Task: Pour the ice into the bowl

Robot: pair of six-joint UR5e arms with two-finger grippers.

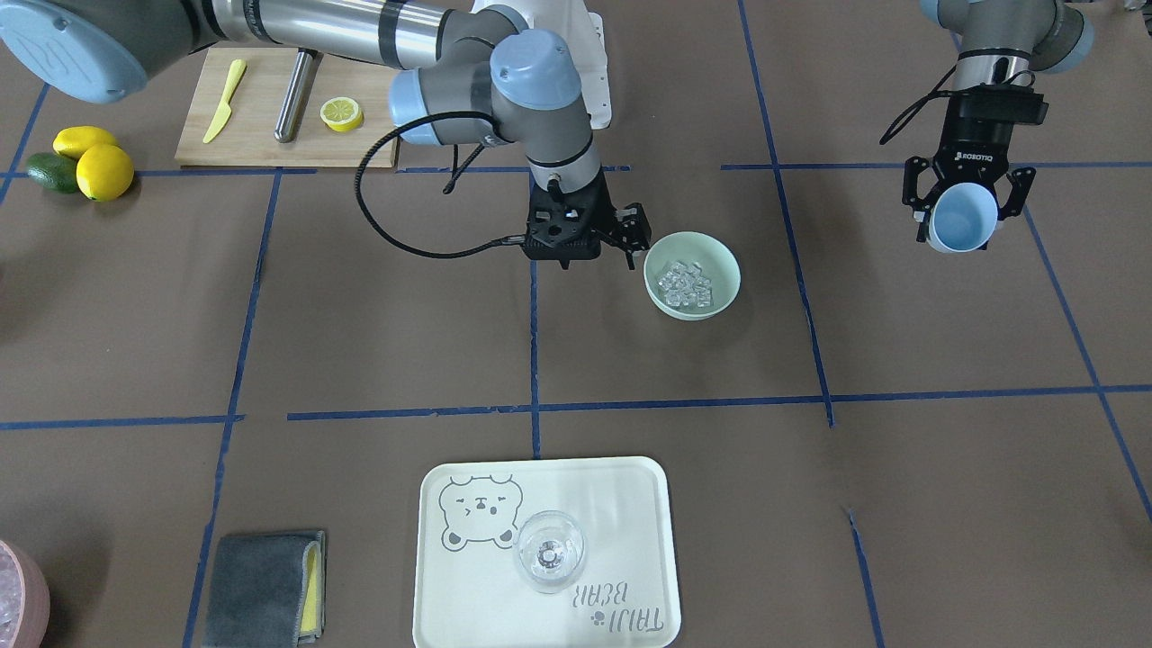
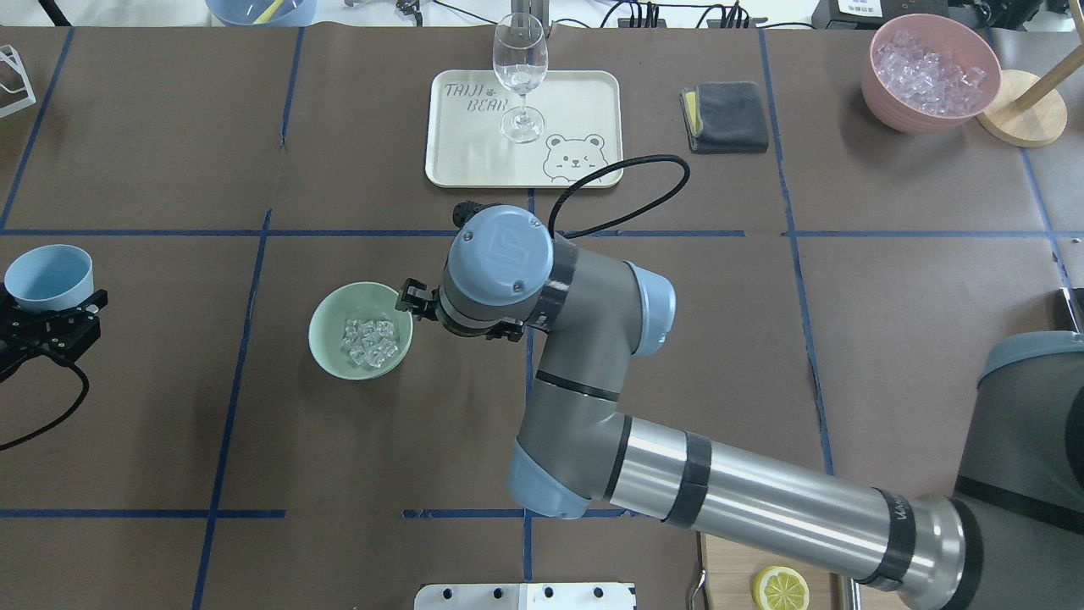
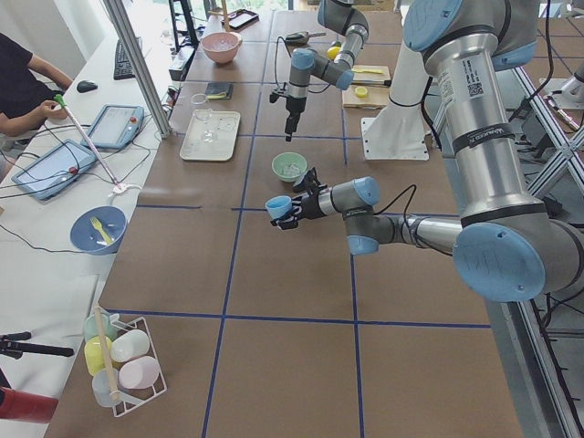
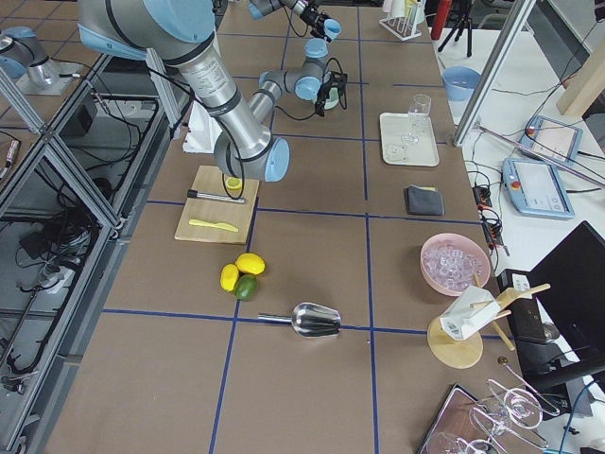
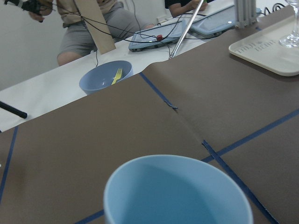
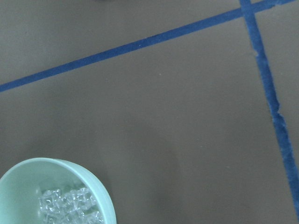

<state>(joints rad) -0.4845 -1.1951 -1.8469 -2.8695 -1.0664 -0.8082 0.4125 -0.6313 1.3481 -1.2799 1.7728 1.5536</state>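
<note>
The wide mint-green bowl has loose ice inside, so my right gripper will next hold it level by its rim (image 1: 648, 265).
The mint-green bowl (image 1: 722, 261) stands on the brown table with a small heap of clear ice (image 1: 684, 283) inside; the overhead view shows the bowl (image 2: 326, 339) and ice (image 2: 370, 341) too. My right gripper (image 1: 634, 238) hovers just beside the bowl's rim, open and empty; its wrist view shows the bowl's edge (image 6: 28, 175) and ice (image 6: 67, 207). My left gripper (image 1: 963, 211) is shut on a light blue cup (image 1: 965, 229), held well away from the bowl. The cup (image 5: 177, 196) looks empty.
A cream tray (image 2: 474, 157) with a wine glass (image 2: 518, 76) stands at the far side, a grey cloth (image 2: 728, 117) and a pink container of ice (image 2: 930, 72) beside it. A cutting board (image 1: 270, 112), lemons (image 1: 90, 162) and a metal scoop (image 4: 312, 320) lie on my right.
</note>
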